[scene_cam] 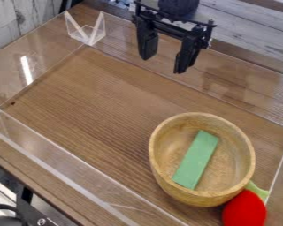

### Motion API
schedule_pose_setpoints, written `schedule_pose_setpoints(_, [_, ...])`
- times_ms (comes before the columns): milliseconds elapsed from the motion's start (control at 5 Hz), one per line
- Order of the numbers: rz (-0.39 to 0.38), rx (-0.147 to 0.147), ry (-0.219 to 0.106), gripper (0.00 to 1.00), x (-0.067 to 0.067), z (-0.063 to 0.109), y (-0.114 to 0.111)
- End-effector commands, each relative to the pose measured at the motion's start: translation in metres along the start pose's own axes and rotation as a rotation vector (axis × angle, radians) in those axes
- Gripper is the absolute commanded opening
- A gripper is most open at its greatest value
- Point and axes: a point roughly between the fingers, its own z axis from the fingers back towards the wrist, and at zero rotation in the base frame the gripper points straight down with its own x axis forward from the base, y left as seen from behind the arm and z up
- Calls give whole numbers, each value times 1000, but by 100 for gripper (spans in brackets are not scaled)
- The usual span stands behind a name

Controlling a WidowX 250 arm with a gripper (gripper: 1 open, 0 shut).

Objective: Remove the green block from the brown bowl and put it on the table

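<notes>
Next, my gripper picks up the green block [197, 159] by its end farther from the red toy, to clear the brown bowl.
The green block [197, 159] lies flat inside the brown bowl [165, 141], running from upper right to lower left across the bowl's bottom. The bowl sits on the table [85, 97] at the lower right of the camera view. My gripper [165, 53] hangs at the top centre, well above and behind the bowl, pointing down. Its two dark fingers [147, 41] stand apart with nothing between them, so it is open and holds nothing.
A red round toy [243, 210] with a green stem rests against the bowl's lower right rim. Low clear acrylic walls [61, 163] border the tabletop, with a clear bracket [85, 28] at the back left corner.
</notes>
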Motion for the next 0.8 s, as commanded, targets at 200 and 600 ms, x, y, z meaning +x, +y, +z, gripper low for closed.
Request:
schedule_pose_setpoints(200, [12, -23, 35, 100, -7, -38, -31])
schedule_pose_setpoints(600, [-24, -45, 10, 100, -19, -61, -76])
